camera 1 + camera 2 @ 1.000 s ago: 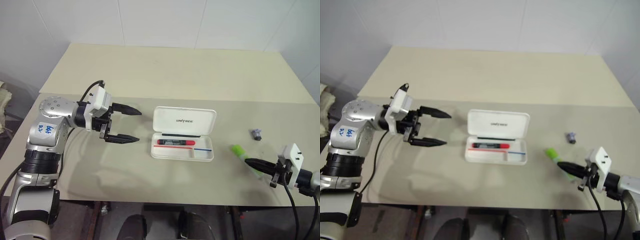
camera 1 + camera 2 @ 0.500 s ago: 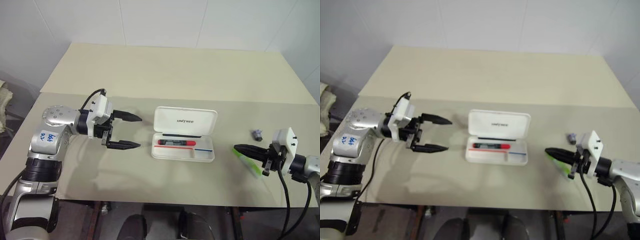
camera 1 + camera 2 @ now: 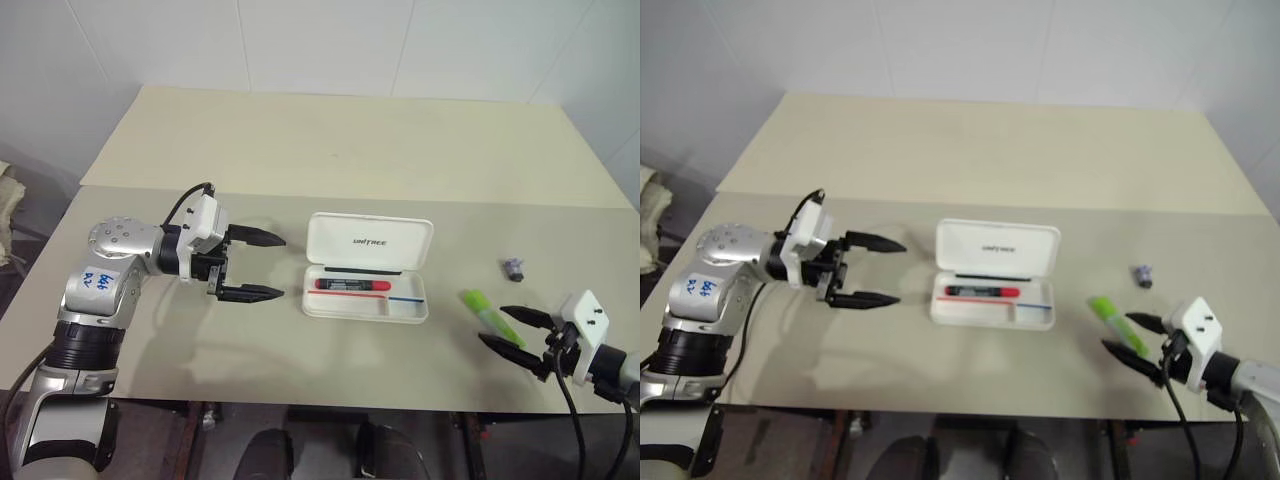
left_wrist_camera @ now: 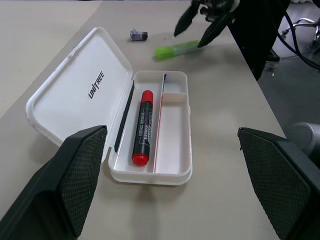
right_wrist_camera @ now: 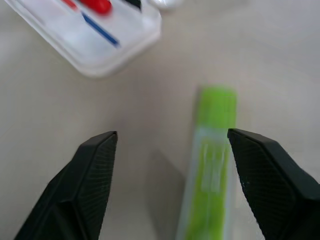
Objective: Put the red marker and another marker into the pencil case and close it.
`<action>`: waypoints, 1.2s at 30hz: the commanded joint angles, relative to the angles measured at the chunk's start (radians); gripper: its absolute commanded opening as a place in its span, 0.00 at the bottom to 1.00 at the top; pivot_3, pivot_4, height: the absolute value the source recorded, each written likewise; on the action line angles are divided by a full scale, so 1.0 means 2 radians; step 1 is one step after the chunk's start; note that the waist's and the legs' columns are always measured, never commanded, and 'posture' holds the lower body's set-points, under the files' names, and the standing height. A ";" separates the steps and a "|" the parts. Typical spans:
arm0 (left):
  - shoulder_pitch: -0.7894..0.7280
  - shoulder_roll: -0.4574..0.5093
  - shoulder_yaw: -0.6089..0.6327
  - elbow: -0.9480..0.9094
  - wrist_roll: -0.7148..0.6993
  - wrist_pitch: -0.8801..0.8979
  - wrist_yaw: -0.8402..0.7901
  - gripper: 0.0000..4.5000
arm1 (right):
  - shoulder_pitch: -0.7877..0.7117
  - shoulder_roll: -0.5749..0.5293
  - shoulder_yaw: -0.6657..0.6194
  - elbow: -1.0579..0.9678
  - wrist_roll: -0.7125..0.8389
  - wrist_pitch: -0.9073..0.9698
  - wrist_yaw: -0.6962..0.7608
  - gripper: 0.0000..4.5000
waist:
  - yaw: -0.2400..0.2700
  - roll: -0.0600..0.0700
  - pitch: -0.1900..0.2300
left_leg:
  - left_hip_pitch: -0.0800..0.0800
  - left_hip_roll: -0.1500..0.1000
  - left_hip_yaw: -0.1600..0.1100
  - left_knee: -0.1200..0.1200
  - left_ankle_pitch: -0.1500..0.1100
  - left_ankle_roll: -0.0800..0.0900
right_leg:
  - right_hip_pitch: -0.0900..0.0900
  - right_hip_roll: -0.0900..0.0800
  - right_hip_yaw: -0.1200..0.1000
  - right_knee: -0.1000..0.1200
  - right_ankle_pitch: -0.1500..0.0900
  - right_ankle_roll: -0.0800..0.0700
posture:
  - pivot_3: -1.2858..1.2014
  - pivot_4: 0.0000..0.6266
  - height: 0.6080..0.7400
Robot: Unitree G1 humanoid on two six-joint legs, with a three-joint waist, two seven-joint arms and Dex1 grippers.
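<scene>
My fingers are above the lime-green highlighter, so it isn't time to close yet. My right gripper needs to go down first and then close on the highlighter.
The white pencil case lies open in the middle of the table, its lid tipped back. Inside it rests the red marker, black barrel with red cap. To the right of the case, a lime-green highlighter lies flat on the table. My right gripper is open, and the highlighter's near end sits between its fingers, not gripped. To the left of the case hovers my left gripper, open and pointing at it, holding nothing.
A small grey-purple lump sits on the table beyond the highlighter. A thin black pen and a thin red-and-blue line lie in the case. The table's front edge runs close to my right gripper.
My right gripper, shut at the highlighter before, has drawn back a little and opened. The highlighter stays on the table. My left arm has moved slightly towards the table's front edge.
</scene>
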 commanded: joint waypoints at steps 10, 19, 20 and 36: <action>-0.013 -0.012 -0.003 -0.013 -0.010 0.005 0.000 1.00 | -0.016 0.036 -0.002 0.047 -0.005 -0.013 -0.047 0.84 | 0.000 0.000 0.000 | 0.000 0.000 0.000 0.000 0.000 0.000 | 0.000 0.000 0.000 0.000 0.000 0.000 | 0.52 0.24 1.00; -0.017 -0.015 -0.002 -0.009 -0.007 0.002 -0.001 1.00 | -0.050 0.027 -0.005 0.125 0.004 -0.009 -0.027 0.84 | -0.001 0.000 0.000 | 0.000 0.000 0.000 0.000 0.000 0.000 | 0.000 0.000 0.000 0.000 0.000 0.000 | 0.52 0.24 1.00; -0.017 -0.015 -0.002 -0.009 -0.007 0.002 -0.001 1.00 | -0.052 0.027 -0.004 0.127 0.005 -0.007 -0.025 0.84 | -0.001 0.000 0.000 | 0.000 0.000 0.000 0.000 0.000 0.000 | 0.000 0.000 0.001 0.000 0.000 0.000 | 0.52 0.24 1.00; -0.017 -0.017 0.002 -0.009 -0.005 -0.008 0.008 1.00 | -0.079 0.014 0.026 0.153 0.004 0.017 0.010 0.25 | -0.002 -0.001 -0.001 | 0.001 0.000 0.000 0.000 0.000 0.000 | 0.000 0.000 0.000 0.001 0.000 0.000 | 0.52 0.24 1.00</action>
